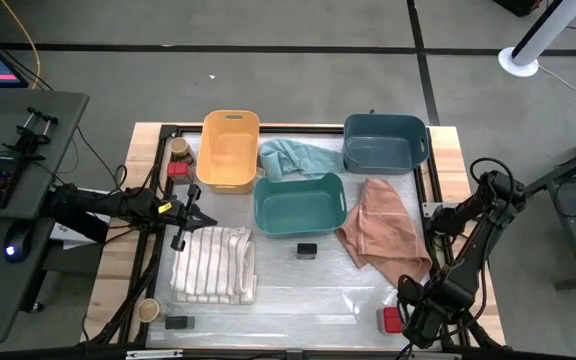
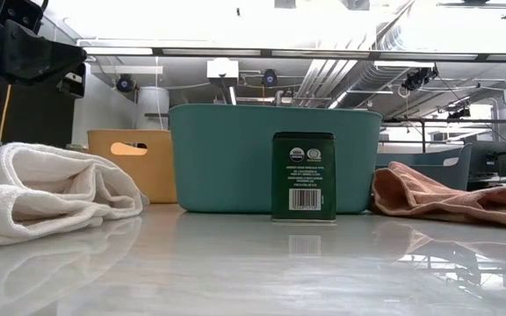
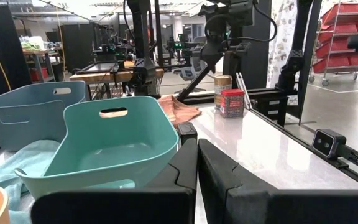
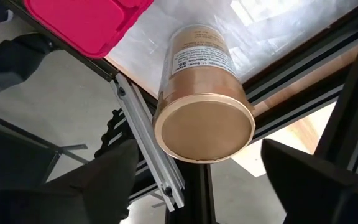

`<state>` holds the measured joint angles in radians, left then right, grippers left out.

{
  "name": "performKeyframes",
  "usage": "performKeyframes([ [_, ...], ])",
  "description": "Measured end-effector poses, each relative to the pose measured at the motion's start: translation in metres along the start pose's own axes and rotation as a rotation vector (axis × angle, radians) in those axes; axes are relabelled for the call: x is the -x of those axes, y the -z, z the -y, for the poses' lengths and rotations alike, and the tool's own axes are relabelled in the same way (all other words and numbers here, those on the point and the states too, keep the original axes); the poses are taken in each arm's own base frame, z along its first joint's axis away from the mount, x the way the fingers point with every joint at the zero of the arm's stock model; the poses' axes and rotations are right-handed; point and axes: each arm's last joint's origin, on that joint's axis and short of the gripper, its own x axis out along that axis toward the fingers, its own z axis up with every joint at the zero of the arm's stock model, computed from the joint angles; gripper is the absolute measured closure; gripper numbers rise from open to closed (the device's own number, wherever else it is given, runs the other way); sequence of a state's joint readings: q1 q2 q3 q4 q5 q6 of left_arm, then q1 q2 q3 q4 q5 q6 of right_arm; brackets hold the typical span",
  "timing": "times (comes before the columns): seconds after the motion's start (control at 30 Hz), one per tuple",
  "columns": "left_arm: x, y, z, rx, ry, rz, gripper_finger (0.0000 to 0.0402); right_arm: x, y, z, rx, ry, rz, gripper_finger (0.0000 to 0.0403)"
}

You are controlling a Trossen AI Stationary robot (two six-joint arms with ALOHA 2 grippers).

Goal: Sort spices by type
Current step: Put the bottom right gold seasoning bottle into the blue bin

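Note:
My right gripper grips the tan-lidded jar by its lid end [image 4: 204, 127] next, to sort this spice into the blue bin.
Spices stand in several spots. A round tan-lidded jar [image 1: 179, 148] and a red-topped jar [image 1: 176, 168] are at the far left. A black tin [image 1: 306, 250] stands upright mid-table in front of the teal bin. Another round jar [image 1: 148, 310] and black tin [image 1: 178, 322] sit at the near left corner. At the near right corner a red-topped jar [image 1: 393, 320] stands beside a tan-lidded jar [image 4: 204, 124]. My right gripper [image 4: 210, 180] is open above that jar, one finger on each side, apart from it. My left gripper [image 3: 197, 168] is shut, hovering over the striped cloth's left edge.
An orange bin [image 1: 230, 150], a teal bin [image 1: 299, 203] and a blue bin [image 1: 384, 142] sit across the far half. A striped white cloth [image 1: 214, 265], a teal cloth [image 1: 298, 157] and a peach cloth [image 1: 383, 230] lie around them. A black frame rail [image 4: 148, 149] borders the table edge.

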<state>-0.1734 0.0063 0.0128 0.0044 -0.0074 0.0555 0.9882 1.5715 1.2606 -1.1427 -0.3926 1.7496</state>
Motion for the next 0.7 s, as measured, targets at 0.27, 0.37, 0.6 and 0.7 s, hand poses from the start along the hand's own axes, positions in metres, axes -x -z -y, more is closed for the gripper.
performKeyframes([
  [0.27,0.0000,0.0001,0.0000,0.000,0.000,0.000,0.0401,-0.0001,0.0004,-0.0006,-0.001,-0.005,-0.007,0.0021],
  [0.37,0.0000,0.0000,0.0000,0.000,0.000,0.000,0.0401,0.0000,-0.0001,-0.0019,0.004,-0.021,0.016,0.0030],
  [0.6,0.0000,0.0001,0.0000,0.000,0.000,0.000,0.0401,0.0001,-0.0012,-0.0029,-0.016,-0.037,0.054,0.0031],
  [0.7,0.0000,0.0001,0.0000,0.000,0.000,0.000,0.0401,-0.0001,-0.0011,0.0008,-0.030,0.002,0.043,0.0031],
])
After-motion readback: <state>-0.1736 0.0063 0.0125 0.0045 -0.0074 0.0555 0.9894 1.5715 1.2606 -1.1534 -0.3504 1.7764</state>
